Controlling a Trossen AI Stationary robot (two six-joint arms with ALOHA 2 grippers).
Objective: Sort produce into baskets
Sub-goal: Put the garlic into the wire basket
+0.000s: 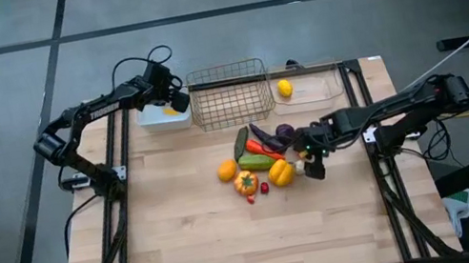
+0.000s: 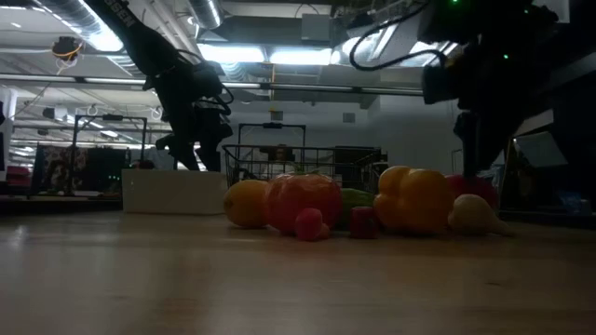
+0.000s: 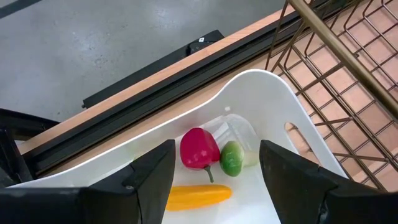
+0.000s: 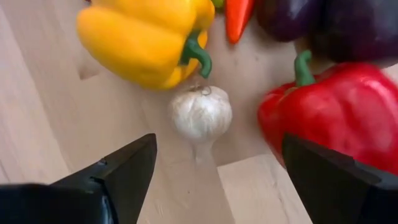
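Wood shows between my right gripper's fingers and the garlic bulb (image 1: pixel 300 166), so it is too early to close. My right gripper should go down about 5 cm first, then close on the garlic bulb.
The produce lies in a heap at mid-table: an orange (image 1: pixel 227 170), a tomato (image 1: pixel 246 184), a yellow pepper (image 1: pixel 281 173), a green cucumber (image 1: pixel 241 143), a purple onion (image 1: pixel 284 131). My right gripper (image 1: pixel 311 162) is open above a white garlic bulb (image 4: pixel 201 113), which rests on the table between the yellow pepper (image 4: pixel 146 37) and a red pepper (image 4: pixel 336 118). My left gripper (image 1: pixel 173 99) is open and empty over the white tray (image 3: pixel 267 93), which holds a red piece (image 3: pixel 199 149), a green piece (image 3: pixel 232 157) and a yellow piece (image 3: pixel 193 196).
A wire-mesh basket (image 1: pixel 230 94) stands right of the white tray (image 1: pixel 160 118). A clear bin (image 1: pixel 316 86) beyond it holds a lemon (image 1: pixel 285 88). Black rails run along the table's left and right sides. Bare wood lies toward the near edge.
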